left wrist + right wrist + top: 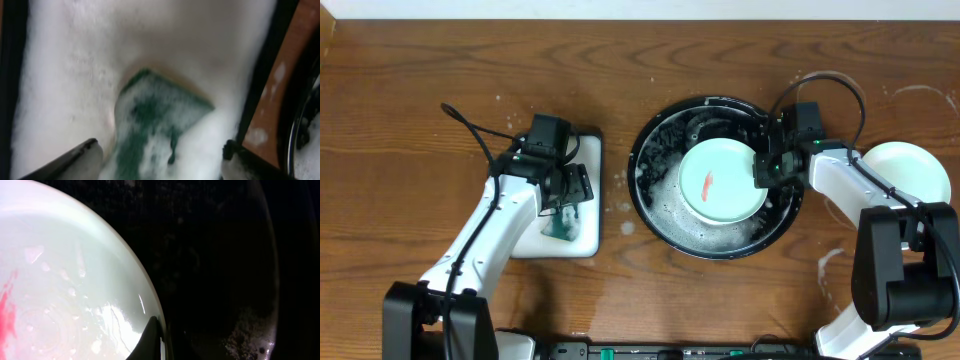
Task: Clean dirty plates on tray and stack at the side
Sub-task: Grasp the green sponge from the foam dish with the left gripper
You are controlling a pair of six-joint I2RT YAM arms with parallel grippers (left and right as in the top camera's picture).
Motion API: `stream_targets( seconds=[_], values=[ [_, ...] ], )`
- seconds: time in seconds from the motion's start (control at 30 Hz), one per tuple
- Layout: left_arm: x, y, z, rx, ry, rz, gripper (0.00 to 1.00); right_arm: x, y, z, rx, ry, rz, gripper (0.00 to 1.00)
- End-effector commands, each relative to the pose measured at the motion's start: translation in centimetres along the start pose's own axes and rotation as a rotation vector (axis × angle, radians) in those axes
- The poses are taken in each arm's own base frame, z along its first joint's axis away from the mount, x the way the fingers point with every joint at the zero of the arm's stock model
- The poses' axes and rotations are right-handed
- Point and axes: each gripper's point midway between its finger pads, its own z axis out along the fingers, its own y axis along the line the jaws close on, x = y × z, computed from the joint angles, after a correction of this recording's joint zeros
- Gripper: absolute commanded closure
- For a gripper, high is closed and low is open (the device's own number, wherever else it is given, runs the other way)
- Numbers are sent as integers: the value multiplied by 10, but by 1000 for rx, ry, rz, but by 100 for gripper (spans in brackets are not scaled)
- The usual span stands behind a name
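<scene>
My left gripper will next take the green sponge (561,222) (155,125) from above across its opposite sides. The sponge's foamy end will stay free, so it can clean the plate.
A pale mint plate (720,182) with a red smear lies in the wet black tray (650,130). My right gripper (761,168) is shut on that plate's right rim. In the right wrist view a dark finger (150,340) lies over the edge of the plate (65,280), with the tray (225,255) dark beyond. A second pale plate (912,172) sits on the wood at the far right. My left gripper (560,212) hangs open over the green sponge (155,125), its fingers (75,162) straddling it in foam.
The sponge lies in a white rectangular dish (588,190) left of the tray, full of suds (75,75). Whitish soapy marks (830,260) dot the brown tabletop near the right arm. Cables trail from both wrists.
</scene>
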Motion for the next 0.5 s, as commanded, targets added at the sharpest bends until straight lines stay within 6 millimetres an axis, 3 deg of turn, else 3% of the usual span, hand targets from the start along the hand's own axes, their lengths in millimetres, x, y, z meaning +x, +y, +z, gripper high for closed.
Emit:
stream_targets(
  seconds=[0.0,0.27,0.37,0.4,0.47],
  values=[
    [16,14,24,-52,30,-5,26,7,1,6,7,27,-23,99],
    [35,22,66,-83,93,6,51,7,1,6,8,30,-22,99],
    [39,23,82,-92,119,51,75,7,1,6,7,30,-22,99],
    [42,24,85,-98,132,51,89,7,2,6,4,30,-22,99],
    [47,26,90,-104,156,52,93,7,2,6,4,30,-21,99]
  ],
)
